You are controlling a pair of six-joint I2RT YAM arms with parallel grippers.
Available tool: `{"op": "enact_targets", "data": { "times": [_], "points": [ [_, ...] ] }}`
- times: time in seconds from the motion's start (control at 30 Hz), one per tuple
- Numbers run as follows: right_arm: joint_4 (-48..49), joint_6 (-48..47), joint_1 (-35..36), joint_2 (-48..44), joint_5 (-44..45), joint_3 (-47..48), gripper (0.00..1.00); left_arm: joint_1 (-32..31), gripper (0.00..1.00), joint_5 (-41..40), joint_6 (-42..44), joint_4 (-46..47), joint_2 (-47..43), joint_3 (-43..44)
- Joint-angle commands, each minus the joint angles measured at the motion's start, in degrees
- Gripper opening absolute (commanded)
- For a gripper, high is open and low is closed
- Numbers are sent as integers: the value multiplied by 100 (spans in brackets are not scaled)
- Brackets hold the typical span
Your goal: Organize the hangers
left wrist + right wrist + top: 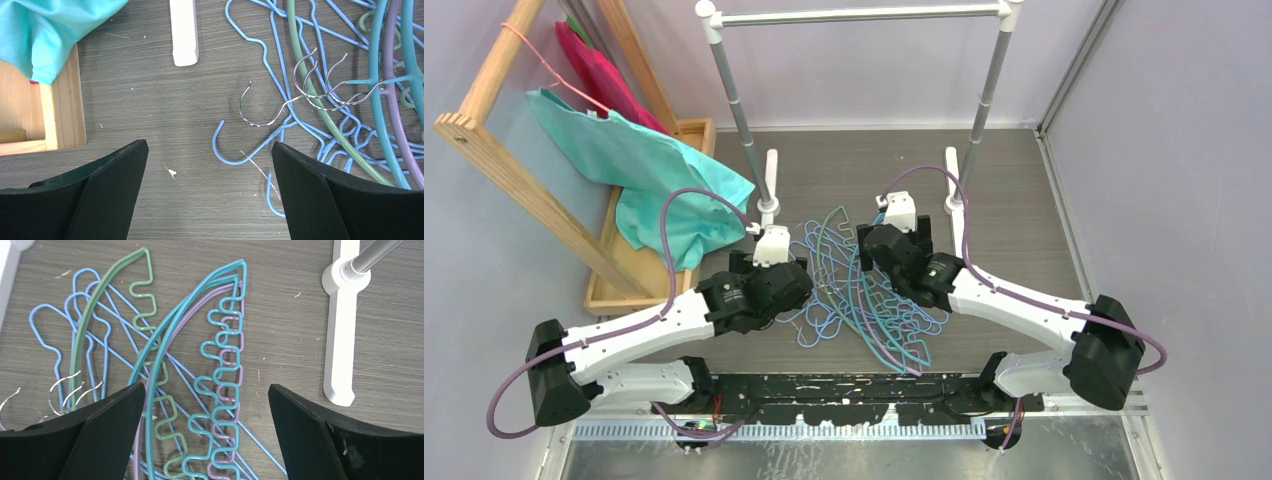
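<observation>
The teal hanger's metal hook needs to stay free to hang on the rail, so my right gripper should reach the hanger and grab its smooth arched bar [854, 262] [166, 336].
A tangled heap of hangers [864, 295] lies on the dark table between my two arms: thin light-blue wire ones plus arched teal, green and purple ones with zigzag bars. My left gripper [772, 245] hovers at the heap's left edge, open and empty; below it lie blue hooks [235, 150] and metal hooks [320, 85]. My right gripper [902, 215] hangs over the heap's upper right, jaws wide open and empty. Under it lie the teal hanger [215, 380], the purple hanger [235, 365] and the green hanger [107, 290].
A white-footed metal clothes rail [854, 15] stands behind the heap, its feet [340, 340] [183, 30] close to both grippers. At left a wooden rack [524, 190] with a tray [55, 120] holds a teal garment [639, 170] on a pink hanger.
</observation>
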Motion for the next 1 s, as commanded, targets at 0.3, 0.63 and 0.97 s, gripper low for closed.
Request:
{"op": "enact_targets", "data": {
  "times": [0.3, 0.63, 0.97],
  "points": [
    [566, -623, 8, -568, -110, -230, 100, -16, 98, -335, -68, -44, -358, 99],
    [17, -356, 209, -485, -1099, -618, 68, -16, 98, -293, -151, -17, -400, -7],
    [184, 110, 619, -835, -2195, -1322, 47, -21, 98, -219, -353, -100, -277, -118]
  ]
}}
